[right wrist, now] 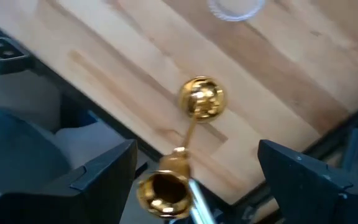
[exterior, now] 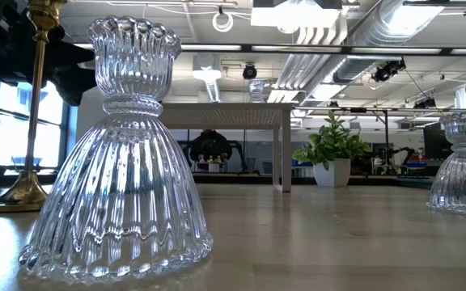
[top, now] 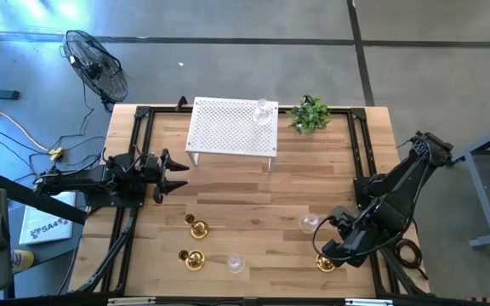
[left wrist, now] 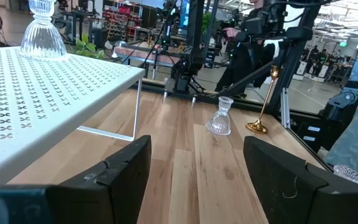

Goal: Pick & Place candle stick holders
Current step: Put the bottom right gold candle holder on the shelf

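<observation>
In the wrist view my right gripper's fingers are still above the gold holder's top cup [right wrist: 166,185], so it is too early to close. My right gripper lowers first, as closing now would miss.
A tall gold candle stick holder [top: 326,263] stands on its round base [right wrist: 202,98] near the table's near right edge. My right gripper [top: 324,242] hangs open above it, with one finger on either side of its top cup [right wrist: 163,193] and touching nothing. A clear glass holder [top: 309,223] stands just beyond. Two gold holders [top: 196,227] [top: 193,258] and a glass one [top: 235,264] stand near the front centre. Another glass holder [top: 264,110] stands on the white rack [top: 228,127]. My left gripper [top: 181,176] waits open at the left.
A small potted plant [top: 311,113] stands at the far edge, right of the rack. Black frame rails [top: 360,144] run along both table sides. The low view shows a glass holder [exterior: 120,162] very close and a gold one [exterior: 31,105] beside it. Bare wood lies mid-table.
</observation>
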Controlling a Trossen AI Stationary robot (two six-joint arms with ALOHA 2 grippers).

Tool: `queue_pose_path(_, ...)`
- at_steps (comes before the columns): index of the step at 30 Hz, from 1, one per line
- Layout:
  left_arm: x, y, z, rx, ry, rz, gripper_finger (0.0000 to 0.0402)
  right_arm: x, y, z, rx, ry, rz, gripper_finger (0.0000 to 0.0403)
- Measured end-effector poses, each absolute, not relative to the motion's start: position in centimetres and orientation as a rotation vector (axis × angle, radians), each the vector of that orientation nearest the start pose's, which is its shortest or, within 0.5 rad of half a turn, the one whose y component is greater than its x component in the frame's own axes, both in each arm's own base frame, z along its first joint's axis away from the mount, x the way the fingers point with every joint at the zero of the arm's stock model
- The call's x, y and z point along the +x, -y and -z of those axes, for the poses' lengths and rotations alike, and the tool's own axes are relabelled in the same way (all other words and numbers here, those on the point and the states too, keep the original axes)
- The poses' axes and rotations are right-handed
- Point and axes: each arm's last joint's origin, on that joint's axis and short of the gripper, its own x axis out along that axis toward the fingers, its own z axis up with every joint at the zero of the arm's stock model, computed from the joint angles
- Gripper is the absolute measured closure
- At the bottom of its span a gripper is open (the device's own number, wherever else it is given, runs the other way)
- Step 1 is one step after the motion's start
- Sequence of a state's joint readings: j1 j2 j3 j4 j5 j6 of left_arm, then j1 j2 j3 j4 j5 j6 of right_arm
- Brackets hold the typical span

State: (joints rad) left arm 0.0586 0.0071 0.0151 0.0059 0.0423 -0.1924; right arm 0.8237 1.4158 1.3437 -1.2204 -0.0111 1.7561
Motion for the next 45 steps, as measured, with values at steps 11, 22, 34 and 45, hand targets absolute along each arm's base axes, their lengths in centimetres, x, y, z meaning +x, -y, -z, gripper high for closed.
queue_pose_path(11, 9.7, -0.4, -16.9, -0.188, 0.015, -0.015, 0.0151, 17.5, -19.0, -31.5, 0.960, -1.354, 0.458, 0.0077)
queue_pose_path(22, 9.7, -0.5, -16.9, -0.188, 0.016, -0.019, 0.0151, 17.9, -20.1, -30.1, 0.943, -1.495, 0.479, 0.0077)
queue_pose_path(34, 9.7, -0.5, -16.9, -0.188, 0.016, -0.022, 0.0151, 18.3, -20.3, -29.6, 0.918, -1.473, 0.500, 0.0077)
queue_pose_path(45, 9.7, -0.5, -16.9, -0.188, 0.016, -0.022, 0.0151, 18.3, -20.4, -29.6, 0.942, -1.471, 0.511, 0.0077)
